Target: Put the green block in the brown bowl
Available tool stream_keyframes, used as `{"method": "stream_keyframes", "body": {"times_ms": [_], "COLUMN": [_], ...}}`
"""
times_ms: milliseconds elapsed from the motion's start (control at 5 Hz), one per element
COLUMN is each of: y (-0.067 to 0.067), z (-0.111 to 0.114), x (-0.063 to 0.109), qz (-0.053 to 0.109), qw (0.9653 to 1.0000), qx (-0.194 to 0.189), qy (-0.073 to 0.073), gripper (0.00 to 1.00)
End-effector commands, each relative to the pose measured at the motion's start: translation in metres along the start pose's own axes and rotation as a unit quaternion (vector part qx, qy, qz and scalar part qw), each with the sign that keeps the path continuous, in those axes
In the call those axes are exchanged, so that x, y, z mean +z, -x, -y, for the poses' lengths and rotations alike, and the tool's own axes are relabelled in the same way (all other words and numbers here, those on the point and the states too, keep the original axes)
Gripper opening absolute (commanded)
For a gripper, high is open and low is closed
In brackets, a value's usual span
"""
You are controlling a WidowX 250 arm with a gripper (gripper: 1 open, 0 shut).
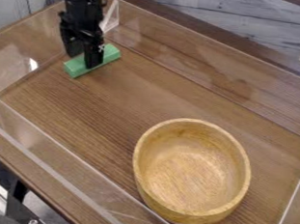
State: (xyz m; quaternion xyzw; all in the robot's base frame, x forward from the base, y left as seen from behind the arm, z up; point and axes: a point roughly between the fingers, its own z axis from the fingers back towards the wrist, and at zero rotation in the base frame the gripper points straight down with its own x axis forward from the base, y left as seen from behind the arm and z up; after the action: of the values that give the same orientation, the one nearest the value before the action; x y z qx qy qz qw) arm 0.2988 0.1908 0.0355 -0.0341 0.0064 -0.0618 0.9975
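I need to grab the green block next, by its middle [92, 61]. Then I need to put the green block in the brown bowl [192, 171].
The green block [79, 66] lies flat on the wooden table at the upper left, partly covered by the arm. My black gripper [82, 53] points straight down right over it, jaws open, with the fingertips low around the block's middle. Whether the fingers touch the block I cannot tell. The brown bowl [192, 171] stands upright at the lower right with nothing in it, well apart from the gripper.
Clear plastic walls [58, 166] fence the wooden table [154, 95] at the front and left. A grey wall runs along the back edge.
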Motion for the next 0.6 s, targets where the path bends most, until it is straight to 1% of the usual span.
{"method": "stream_keyframes", "body": {"times_ms": [0,200,400], "y": [-0.005,-0.007,-0.008], "z": [-0.01,-0.01,-0.01], "x": [0.017,0.009,0.005], "qz": [0.021,0.021,0.021], "qw": [0.9997,0.9997,0.9997], "qx": [0.007,0.004,0.002], "qy": [-0.012,-0.009,-0.007], "gripper": [1.0,1.0,0.0]}}
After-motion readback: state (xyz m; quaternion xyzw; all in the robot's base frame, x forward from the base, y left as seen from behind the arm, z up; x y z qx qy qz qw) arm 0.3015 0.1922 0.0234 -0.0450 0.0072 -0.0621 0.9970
